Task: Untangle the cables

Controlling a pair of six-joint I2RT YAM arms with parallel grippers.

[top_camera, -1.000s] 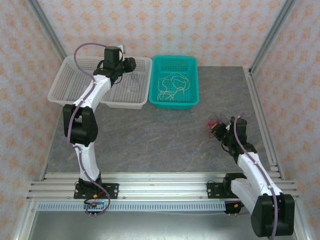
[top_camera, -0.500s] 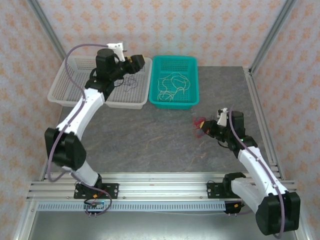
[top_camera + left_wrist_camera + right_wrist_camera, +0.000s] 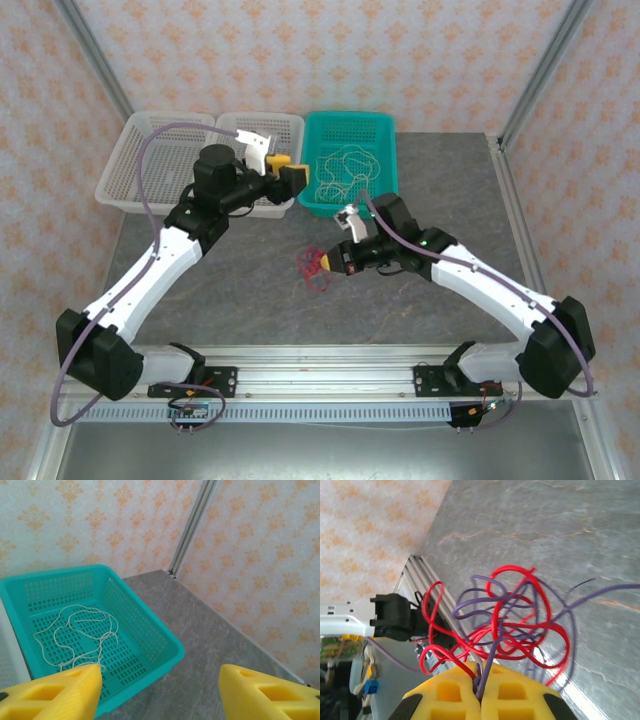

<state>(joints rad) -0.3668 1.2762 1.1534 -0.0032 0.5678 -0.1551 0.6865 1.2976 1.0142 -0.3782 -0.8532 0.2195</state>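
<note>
My left gripper should next grab the dark purple cable [image 3: 485,597] by a loose part to pull it untangled, leaving the red cable and the rest of the purple tangle in my right gripper.
A tangle of the red cable [image 3: 512,615] and the dark purple cable [image 3: 485,597] hangs from my right gripper [image 3: 481,685], whose yellow pads are shut on both wires. From above that knot [image 3: 312,267] hangs over the table's middle, left of the right gripper [image 3: 328,262]. The cream-white cable [image 3: 342,170] lies looped in the teal basket [image 3: 385,125]; it shows again as white cable [image 3: 75,635] in the teal basket [image 3: 150,630]. My left gripper [image 3: 292,172] hovers at the teal basket's left rim, its yellow fingers [image 3: 55,695] spread wide with nothing between them.
Two white mesh baskets [image 3: 135,165] sit at the back left beside the teal one. Aluminium frame posts [image 3: 545,70] rise at the back corners, and a rail [image 3: 320,360] runs along the near edge. Grey table surface [image 3: 450,190] lies open on the right.
My right arm swung left from the table's right side to its middle, carrying the red and purple tangle. My left arm moved from over the white basket toward the teal basket.
</note>
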